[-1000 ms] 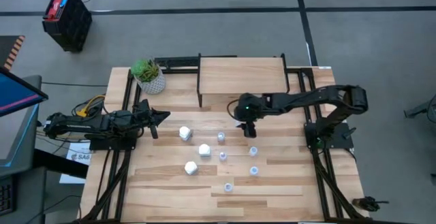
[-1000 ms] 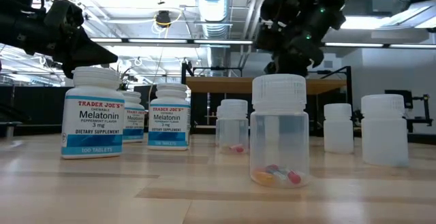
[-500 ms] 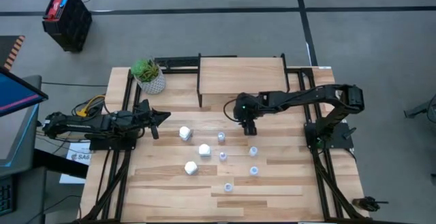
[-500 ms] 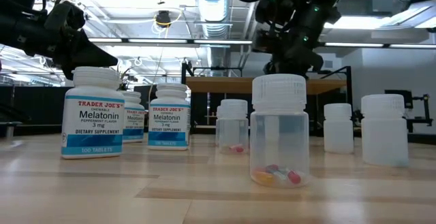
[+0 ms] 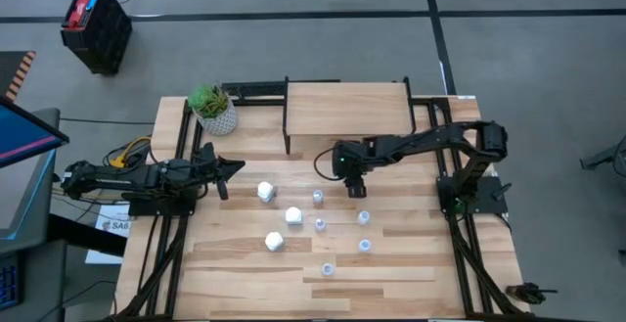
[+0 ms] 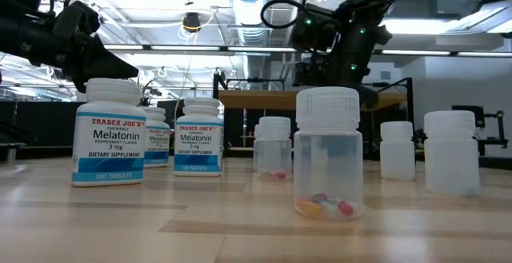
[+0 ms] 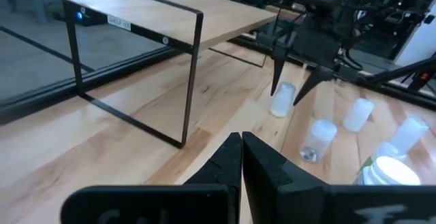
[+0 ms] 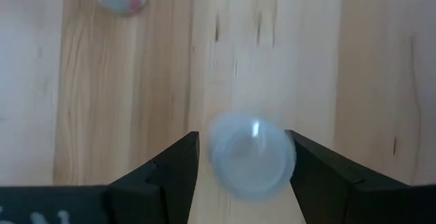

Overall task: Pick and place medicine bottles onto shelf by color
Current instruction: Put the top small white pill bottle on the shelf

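My right gripper needs to close on the cap now, since its fingers are on either side of the translucent bottle's cap [image 8: 251, 157].
Three white bottles [image 5: 275, 242] and several small translucent bottles [image 5: 364, 217] stand upright on the plank table, on the near side of the shelf [image 5: 347, 109]. My right gripper [image 8: 242, 137] is open and points down over one translucent bottle [image 8: 252, 157]. One finger stands on either side of that bottle's cap, and I see no touch. The left wrist view shows the same bottle [image 7: 282, 100] standing on the table under those fingers. My left gripper [image 7: 242, 149] is shut and empty at the table's left side [image 5: 235, 168].
A white patterned plant pot [image 5: 215, 115] stands at the far left corner, beside the shelf. Black frame rails [image 5: 171, 253] run along the table's sides. Bare planks lie along the near edge [image 5: 391, 288].
My right gripper has shifted a little toward the table's left edge, staying over the translucent bottle below the shelf. The bottles have not moved.
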Robot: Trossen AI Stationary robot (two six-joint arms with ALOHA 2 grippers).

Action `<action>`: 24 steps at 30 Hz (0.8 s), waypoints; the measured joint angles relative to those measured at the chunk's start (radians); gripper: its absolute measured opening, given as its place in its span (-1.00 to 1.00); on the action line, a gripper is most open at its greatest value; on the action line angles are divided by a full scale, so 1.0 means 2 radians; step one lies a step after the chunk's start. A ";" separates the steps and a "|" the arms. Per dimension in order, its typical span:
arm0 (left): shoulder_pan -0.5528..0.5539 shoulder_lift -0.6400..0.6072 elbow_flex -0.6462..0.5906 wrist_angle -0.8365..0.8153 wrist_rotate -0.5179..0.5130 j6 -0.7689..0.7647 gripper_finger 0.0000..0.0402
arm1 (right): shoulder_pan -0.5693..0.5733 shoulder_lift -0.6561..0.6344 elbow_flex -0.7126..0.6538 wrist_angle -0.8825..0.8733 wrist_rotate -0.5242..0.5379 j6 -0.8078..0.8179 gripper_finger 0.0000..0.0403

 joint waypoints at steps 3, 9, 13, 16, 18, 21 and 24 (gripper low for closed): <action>0.000 0.003 0.000 0.000 0.000 0.001 -1.00 | 0.000 0.001 0.004 -0.002 0.000 0.003 0.16; 0.000 0.005 0.000 -0.001 0.000 0.001 -1.00 | 0.000 0.000 0.016 -0.009 0.000 0.004 0.08; 0.000 0.005 0.000 -0.001 0.000 -0.001 -1.00 | 0.000 0.000 0.017 -0.020 0.000 0.005 0.03; 0.000 0.005 0.000 -0.001 0.000 0.002 -1.00 | 0.000 0.000 0.017 -0.031 0.000 0.005 0.00; 0.000 0.005 0.000 -0.001 0.000 0.002 -1.00 | 0.000 0.000 0.017 -0.034 0.000 0.005 -0.02; 0.000 0.005 0.000 -0.001 0.001 0.002 -1.00 | 0.000 0.000 0.017 -0.029 0.000 0.007 -0.07; 0.000 0.005 0.000 -0.001 0.001 -0.001 -1.00 | 0.000 0.000 0.017 -0.019 0.000 0.018 -0.13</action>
